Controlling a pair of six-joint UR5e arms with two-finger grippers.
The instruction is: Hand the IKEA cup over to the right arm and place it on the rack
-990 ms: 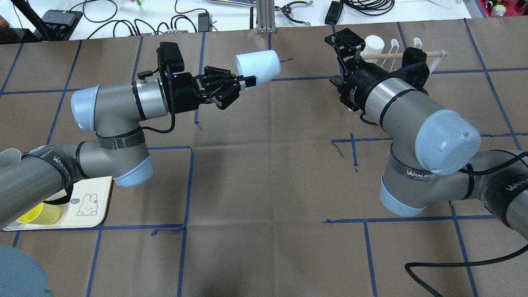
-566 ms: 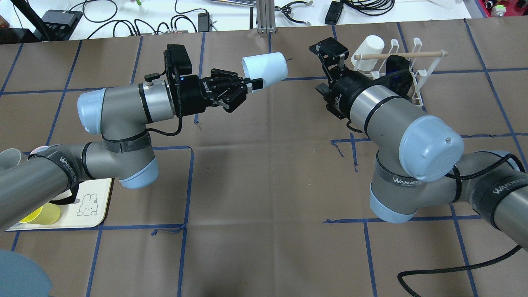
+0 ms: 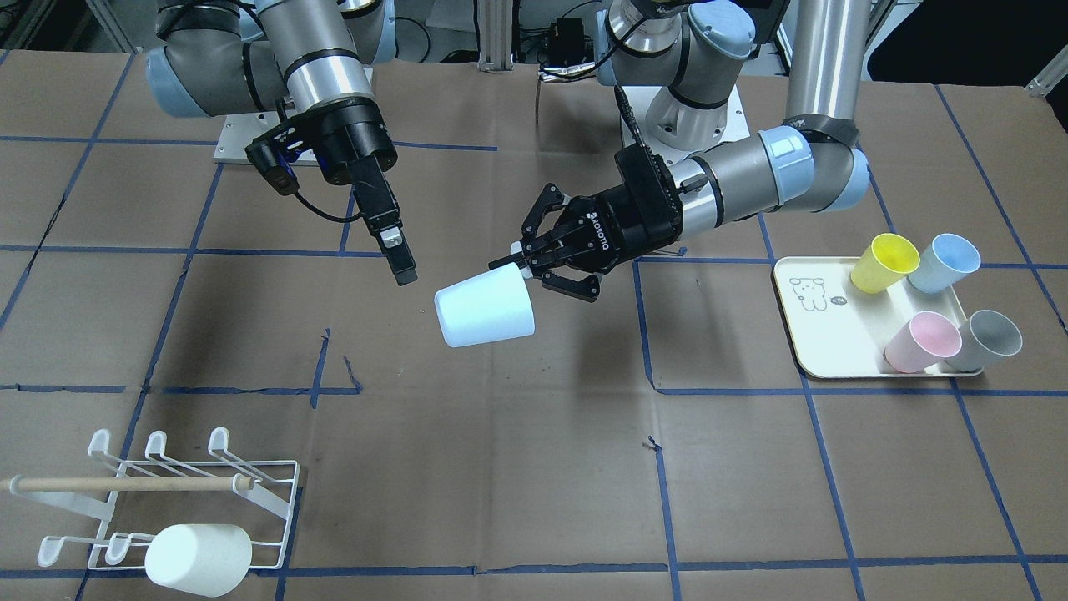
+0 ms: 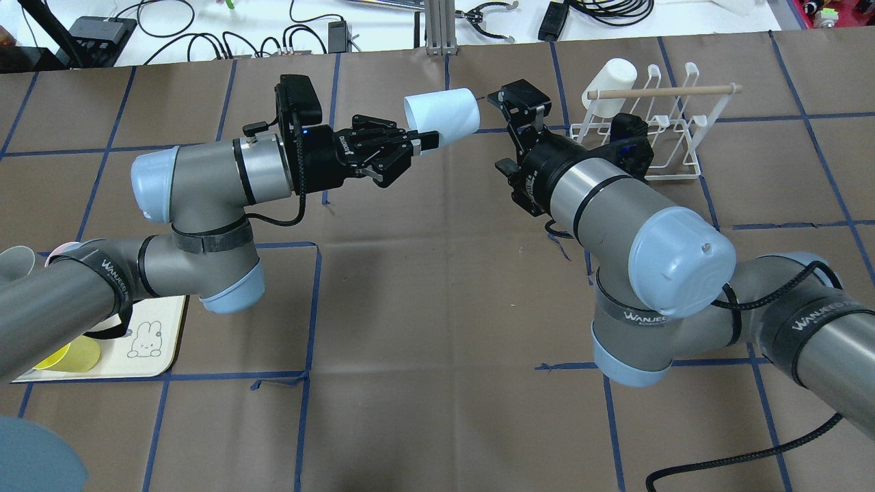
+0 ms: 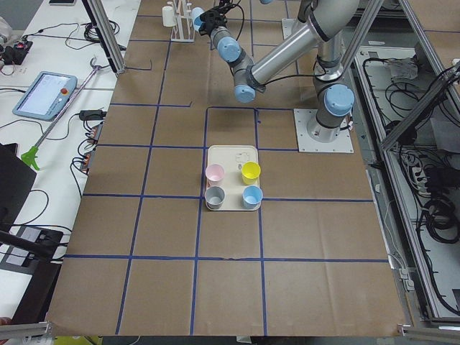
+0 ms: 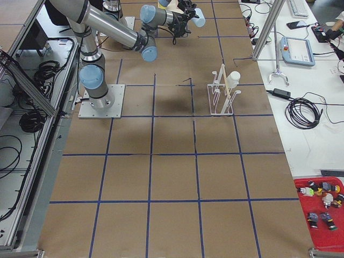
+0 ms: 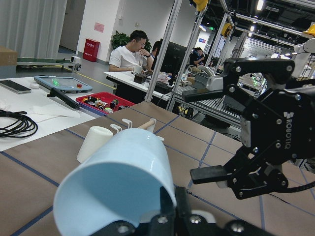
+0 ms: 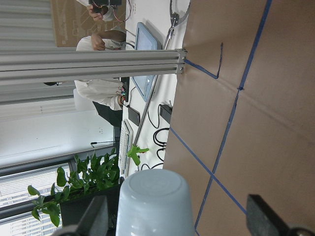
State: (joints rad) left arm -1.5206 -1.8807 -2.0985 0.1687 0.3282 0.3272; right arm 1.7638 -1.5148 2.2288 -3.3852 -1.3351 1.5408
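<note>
The pale blue cup will be held by its base (image 3: 446, 320) in my right gripper, so the cup's rim stays free for a rack peg (image 3: 51, 550).
A pale blue IKEA cup (image 4: 441, 117) is held in the air on its side, its base toward the right arm. My left gripper (image 4: 417, 140) is shut on its rim; both show in the front view, the gripper (image 3: 538, 255) and the cup (image 3: 484, 307). My right gripper (image 4: 521, 108) is open, just right of the cup's base and apart from it. In the right wrist view the cup's base (image 8: 155, 201) sits ahead between the fingers (image 8: 266, 221). The left wrist view shows the cup (image 7: 118, 177) and the open right gripper (image 7: 204, 130). The white wire rack (image 4: 689, 140) with its wooden dowel (image 4: 663, 91) stands behind the right arm.
A white cup (image 4: 612, 78) sits on one prong of the rack, also seen in the front view (image 3: 198, 559). A cream tray (image 3: 826, 334) on the left arm's side holds several cups: yellow (image 3: 884, 263), blue (image 3: 943, 263), pink (image 3: 922, 342), grey (image 3: 989, 340).
My right arm has swung left, away from the rack and toward the cup. My left arm has carried the cup slightly to the right and still grips it.
</note>
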